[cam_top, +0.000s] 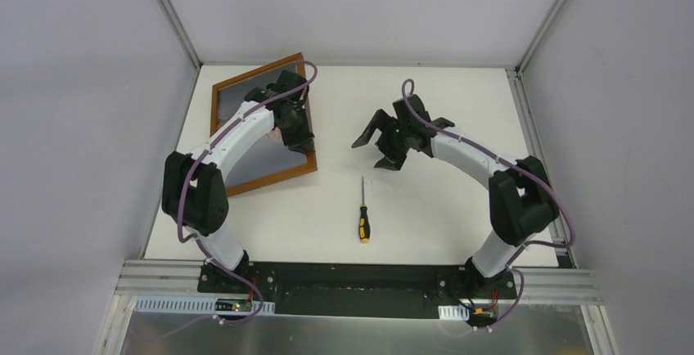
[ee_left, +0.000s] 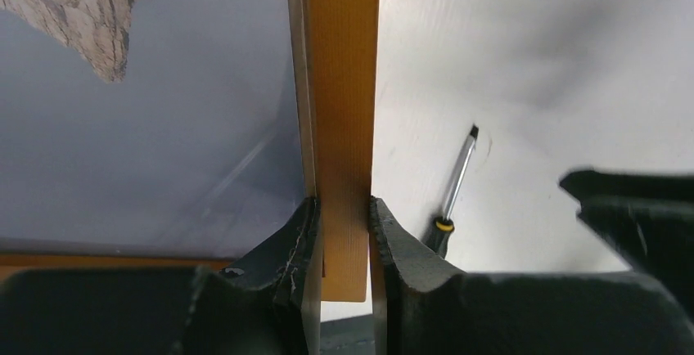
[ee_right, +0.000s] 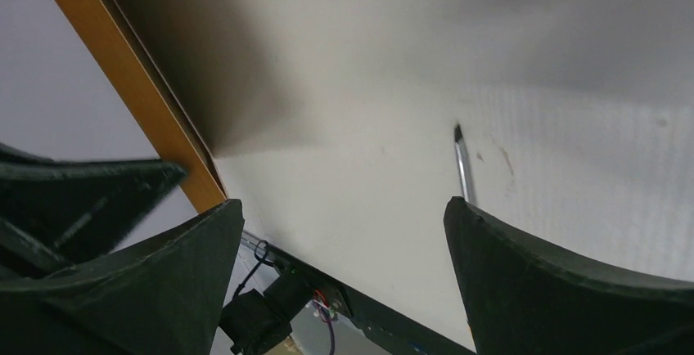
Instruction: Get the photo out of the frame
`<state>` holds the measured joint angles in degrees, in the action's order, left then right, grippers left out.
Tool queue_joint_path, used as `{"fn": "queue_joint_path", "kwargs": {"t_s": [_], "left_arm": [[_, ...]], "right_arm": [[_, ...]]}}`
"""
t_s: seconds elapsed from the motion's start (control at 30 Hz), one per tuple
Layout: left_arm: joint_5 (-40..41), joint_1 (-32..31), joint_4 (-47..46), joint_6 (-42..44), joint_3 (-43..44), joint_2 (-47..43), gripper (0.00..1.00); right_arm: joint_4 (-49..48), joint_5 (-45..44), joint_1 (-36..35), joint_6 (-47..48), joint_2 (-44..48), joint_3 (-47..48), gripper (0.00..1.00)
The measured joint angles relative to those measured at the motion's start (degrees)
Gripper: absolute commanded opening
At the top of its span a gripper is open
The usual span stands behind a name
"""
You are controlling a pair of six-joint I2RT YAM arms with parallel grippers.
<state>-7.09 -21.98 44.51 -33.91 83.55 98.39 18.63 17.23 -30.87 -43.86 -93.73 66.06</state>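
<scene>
My right gripper will take the frame's right side to flip the frame so the photo can come out, and my left gripper will let go of that side.
The frame (cam_top: 270, 181), thin orange-brown wood, is held up above the left back of the table with the photo (cam_top: 266, 157) still inside it. My left gripper (cam_top: 301, 138) is shut on the frame's right rail near its front corner. In the left wrist view the fingers (ee_left: 299, 232) clamp the rail (ee_left: 342, 85) on both sides, and the photo (ee_left: 147, 126) shows grey-blue sky and a rocky peak. The rail casts a wide shadow on the table in the right wrist view (ee_right: 123, 77). My right gripper (cam_top: 378, 152) is open and empty to the frame's right, above the table (ee_right: 344, 224).
A screwdriver (cam_top: 363, 216) with a black and orange handle lies on the white table between the arms, tip pointing away; it also shows in the left wrist view (ee_left: 454, 187) and the right wrist view (ee_right: 463, 167). Grey walls close in the table's sides and back.
</scene>
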Motion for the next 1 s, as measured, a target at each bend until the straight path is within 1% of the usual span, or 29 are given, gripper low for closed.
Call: {"fn": "queue_joint_path", "kwargs": {"t_s": [0.2, 0.43, 0.57, 0.83, 0.93, 1.0], "left_arm": [[-2.03, -2.49, 0.87, -1.16, -5.6, -6.54, 0.0], [-2.93, -3.93, 1.27, -3.02, -9.64, -12.59, 0.0], [-2.86, -4.28, 1.4, -3.34, -10.99, -14.93, 0.0], [-2.99, -4.7, 1.95, -4.46, -14.32, -18.95, 0.0], [-2.95, -4.7, 1.9, -4.68, -14.62, -19.96, 0.0], [-2.99, -4.7, 1.9, -4.83, -14.64, -20.35, 0.0]], "right_arm": [[-5.62, 2.21, -1.55, -2.91, -9.75, 8.66, 0.98], [-10.58, 4.31, -5.6, -5.35, -17.29, 16.48, 0.97], [-12.81, 4.94, -8.26, -6.08, -20.57, 19.34, 0.89], [-15.61, 7.34, -10.34, -6.8, -24.02, 22.82, 0.85], [-15.91, 7.98, -11.26, -6.95, -24.68, 23.67, 0.8], [-16.28, 8.48, -12.09, -6.95, -25.18, 24.37, 0.73]]}}
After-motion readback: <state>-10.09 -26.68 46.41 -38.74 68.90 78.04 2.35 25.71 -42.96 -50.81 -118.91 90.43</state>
